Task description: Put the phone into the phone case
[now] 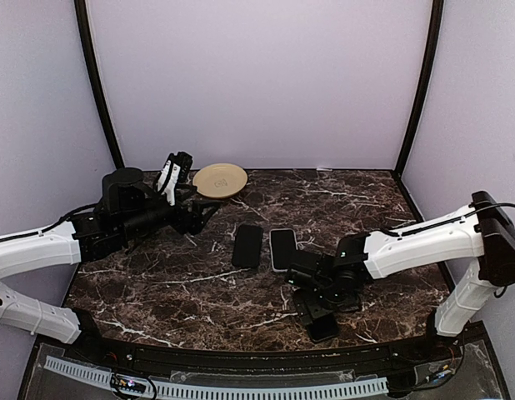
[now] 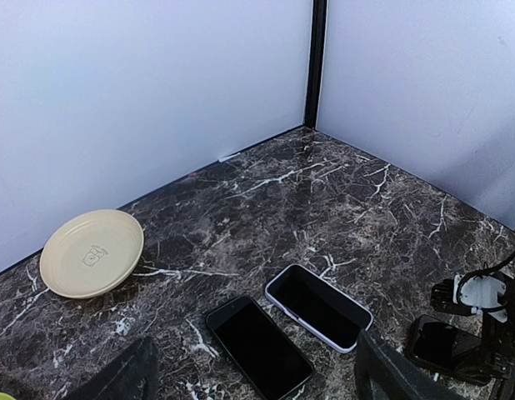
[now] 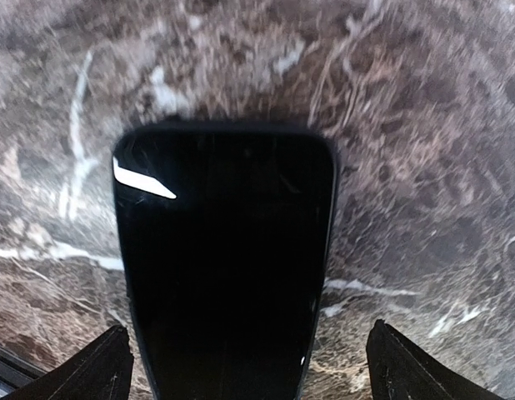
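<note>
My right fingers, above the phone, must lower before closing.
A glossy black phone (image 3: 224,267) lies flat on the marble near the table's front edge (image 1: 322,323). My right gripper (image 3: 245,367) is open, with a finger on each side of the phone's near end and neither touching it. It sits low over the phone (image 1: 317,302). A white-rimmed phone case (image 1: 282,248) with a dark inside lies at mid-table (image 2: 318,307). A second flat black phone-shaped slab (image 1: 247,246) lies just left of it (image 2: 259,346). My left gripper (image 1: 201,215) hangs open and empty above the table's left rear (image 2: 257,382).
A cream plate (image 1: 220,180) sits at the back left, just beyond my left gripper (image 2: 92,252). Pale walls with black corner posts (image 1: 97,83) close in the back and sides. A black rail (image 1: 241,360) runs along the front edge.
</note>
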### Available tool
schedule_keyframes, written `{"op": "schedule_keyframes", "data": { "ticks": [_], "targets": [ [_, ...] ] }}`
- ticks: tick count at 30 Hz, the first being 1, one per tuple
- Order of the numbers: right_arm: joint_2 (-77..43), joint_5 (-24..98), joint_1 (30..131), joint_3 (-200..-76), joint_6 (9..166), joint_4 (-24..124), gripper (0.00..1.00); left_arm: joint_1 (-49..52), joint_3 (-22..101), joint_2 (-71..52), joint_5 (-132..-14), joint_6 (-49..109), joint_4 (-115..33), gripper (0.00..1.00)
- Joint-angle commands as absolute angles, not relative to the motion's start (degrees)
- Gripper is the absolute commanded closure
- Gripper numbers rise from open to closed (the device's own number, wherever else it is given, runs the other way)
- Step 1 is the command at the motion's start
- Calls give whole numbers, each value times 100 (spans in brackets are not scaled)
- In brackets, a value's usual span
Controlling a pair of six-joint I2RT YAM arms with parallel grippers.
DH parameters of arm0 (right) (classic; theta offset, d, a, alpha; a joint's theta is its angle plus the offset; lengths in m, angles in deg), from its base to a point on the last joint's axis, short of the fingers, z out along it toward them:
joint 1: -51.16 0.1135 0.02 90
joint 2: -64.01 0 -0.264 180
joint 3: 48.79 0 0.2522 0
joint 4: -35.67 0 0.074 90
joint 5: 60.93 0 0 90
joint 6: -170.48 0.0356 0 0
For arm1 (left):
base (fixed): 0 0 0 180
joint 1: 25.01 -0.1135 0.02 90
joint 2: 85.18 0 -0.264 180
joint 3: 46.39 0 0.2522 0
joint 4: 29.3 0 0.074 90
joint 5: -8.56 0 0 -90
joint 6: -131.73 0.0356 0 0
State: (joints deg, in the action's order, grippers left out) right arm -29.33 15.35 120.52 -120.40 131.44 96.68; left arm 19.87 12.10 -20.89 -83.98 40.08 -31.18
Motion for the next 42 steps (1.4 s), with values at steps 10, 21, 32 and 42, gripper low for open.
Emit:
{"op": "schedule_keyframes", "data": {
  "ticks": [10,21,32,42],
  "targets": [
    [-3589,2004,12218,-11761,13159,9125,9,1972,1218,-2105,-8320,4093,-3197,17],
    [-3537,1694,12295,-11892,13085,9179,51,1975,1220,-2095,-8311,4094,-3199,17],
    [-2718,122,12845,-12614,12421,8451,71,1977,1188,-2220,-8211,4035,-3088,17],
    [-2032,-1916,13138,-12673,10678,5343,84,1979,65,-3100,-6599,3326,-603,21]
  ]
}}
